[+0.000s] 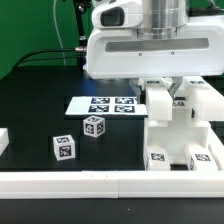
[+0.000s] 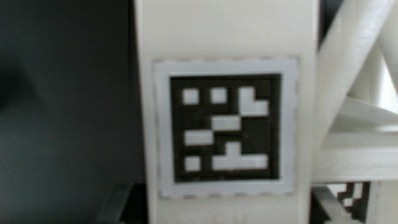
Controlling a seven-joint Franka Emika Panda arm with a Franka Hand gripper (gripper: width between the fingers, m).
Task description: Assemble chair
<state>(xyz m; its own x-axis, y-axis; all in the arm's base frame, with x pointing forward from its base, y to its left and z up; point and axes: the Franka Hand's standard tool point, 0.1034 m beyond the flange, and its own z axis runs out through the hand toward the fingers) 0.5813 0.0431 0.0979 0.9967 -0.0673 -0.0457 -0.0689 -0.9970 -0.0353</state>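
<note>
In the exterior view the level chair back (image 1: 160,108) is held just above its place on the partly built chair (image 1: 185,140) and would drop down and lie flat, so it is time to release the chair back now.
The chair stands partly built at the exterior view's right (image 1: 182,135): white slabs and blocks with black-and-white tags along its lower front. My gripper (image 1: 166,93) comes down from the arm and holds the level chair back by its long side slab (image 1: 160,108), just above its place on the partly built chair. In the wrist view that slab (image 2: 222,60) fills the frame, its tag (image 2: 222,125) very near, with an X-braced panel (image 2: 356,90) beside it. Dark fingers (image 2: 132,200) sit against both sides of the slab; the gripper (image 2: 231,208) is shut on it. Two loose tagged blocks (image 1: 65,148) (image 1: 94,126) lie on the table.
The marker board (image 1: 105,104) lies flat behind the loose blocks. A long plain white border rail (image 1: 100,182) runs along the front edge. A white piece (image 1: 3,140) shows at the exterior view's left edge. The arm's white body (image 1: 140,45) hangs above.
</note>
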